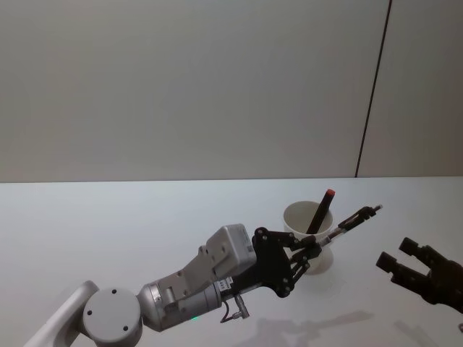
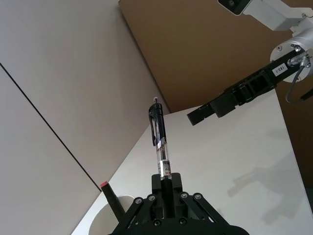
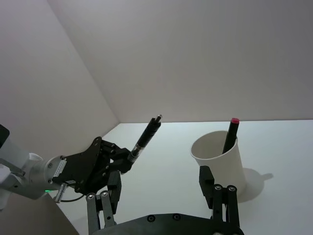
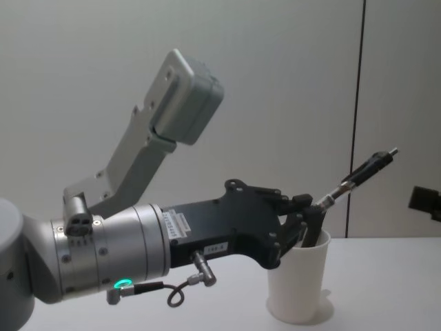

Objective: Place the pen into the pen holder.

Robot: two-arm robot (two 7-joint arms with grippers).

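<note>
I should next use my right gripper to grab the held pen by its black top end (image 4: 372, 166), because my left gripper's fingers cover the pen's lower end beside the cup (image 4: 298, 286).
My left gripper (image 1: 316, 246) is shut on the lower end of a clear-barrelled pen (image 1: 356, 217) with a black clip. The pen slants up and to the right, in front of the pen holder (image 1: 298, 215), a white paper cup. A black pen with a red cap (image 1: 321, 210) stands inside the cup. From the chest, the held pen (image 4: 363, 170) rises from the gripper (image 4: 311, 215) over the cup (image 4: 298, 286). My right gripper (image 1: 401, 256) hangs open to the right of the cup, its fingers (image 3: 215, 188) wide apart with nothing between them.
The white table (image 1: 108, 231) runs left and forward of the cup. A pale wall with a dark vertical seam (image 1: 372, 94) stands behind. The left arm's grey forearm (image 1: 195, 278) reaches in from the lower left.
</note>
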